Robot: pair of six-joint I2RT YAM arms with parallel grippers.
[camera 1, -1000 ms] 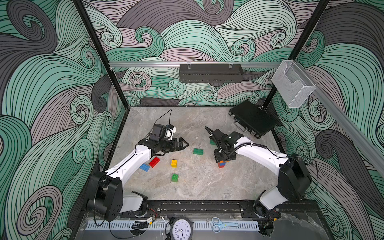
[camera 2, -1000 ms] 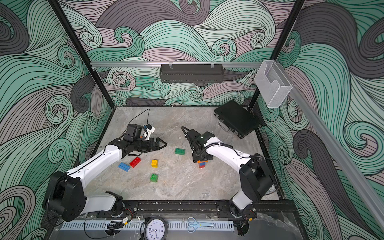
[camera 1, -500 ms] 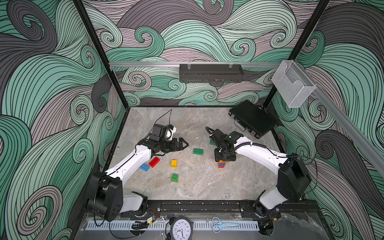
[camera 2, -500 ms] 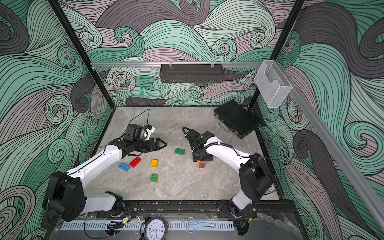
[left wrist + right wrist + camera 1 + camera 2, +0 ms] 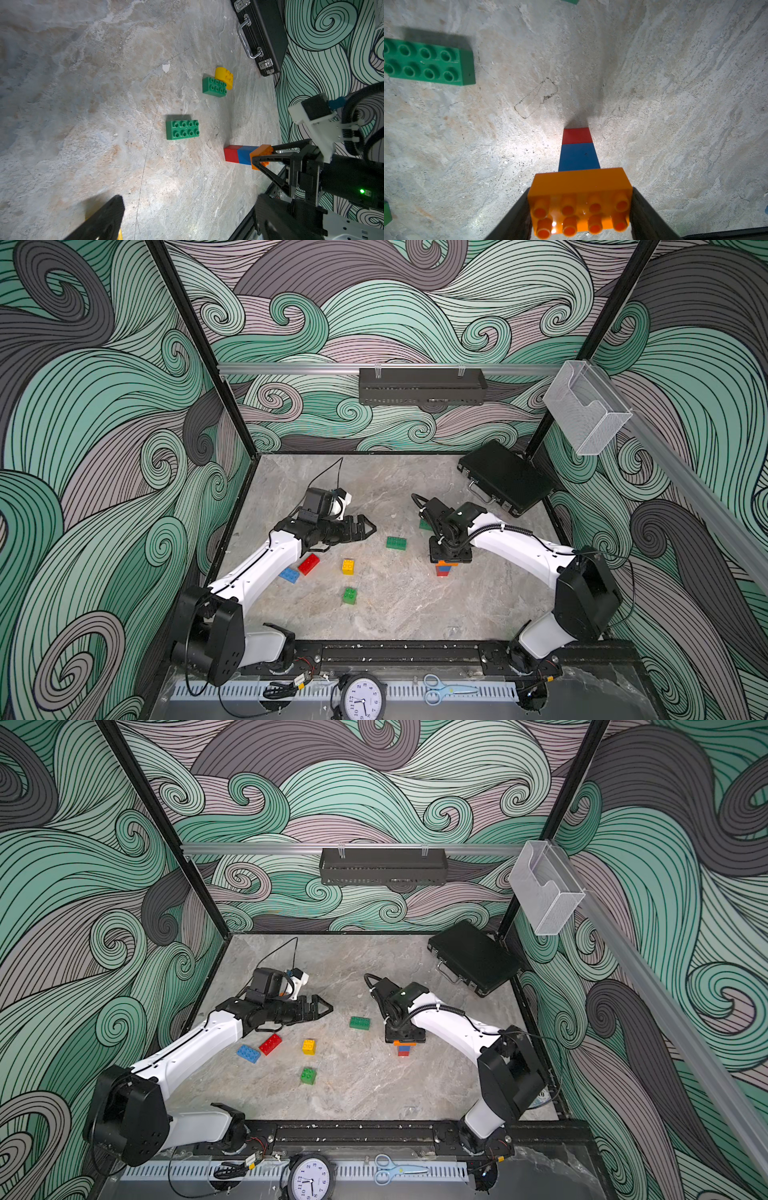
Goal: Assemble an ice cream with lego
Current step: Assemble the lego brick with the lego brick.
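Observation:
The orange brick's lower edge (image 5: 446,565) lies square and level across the blue brick (image 5: 443,568), so the orange brick is ready for my right gripper to release it now.
A small lego stack (image 5: 444,569) stands right of the table's middle: red brick (image 5: 577,136) at the base, blue brick (image 5: 579,155) on it, orange oblong brick (image 5: 580,187) on top. My right gripper (image 5: 580,207) comes down from above and is shut on the orange brick's two ends; it shows in both top views (image 5: 450,549) (image 5: 405,1033). My left gripper (image 5: 368,527) (image 5: 191,207) hovers open and empty left of the middle, pointing down at the table. A green oblong brick (image 5: 396,543) (image 5: 182,129) lies between the two grippers.
Loose bricks lie near the left arm: red (image 5: 308,563), blue (image 5: 289,574), yellow square (image 5: 348,566), green square (image 5: 350,595). Another green brick (image 5: 214,86) and a yellow round-topped piece (image 5: 224,78) lie behind the right arm. A black case (image 5: 505,477) fills the back right corner.
The right wrist has shifted very slightly above the stack, still gripping the orange brick. The left arm has moved very slightly to the left.

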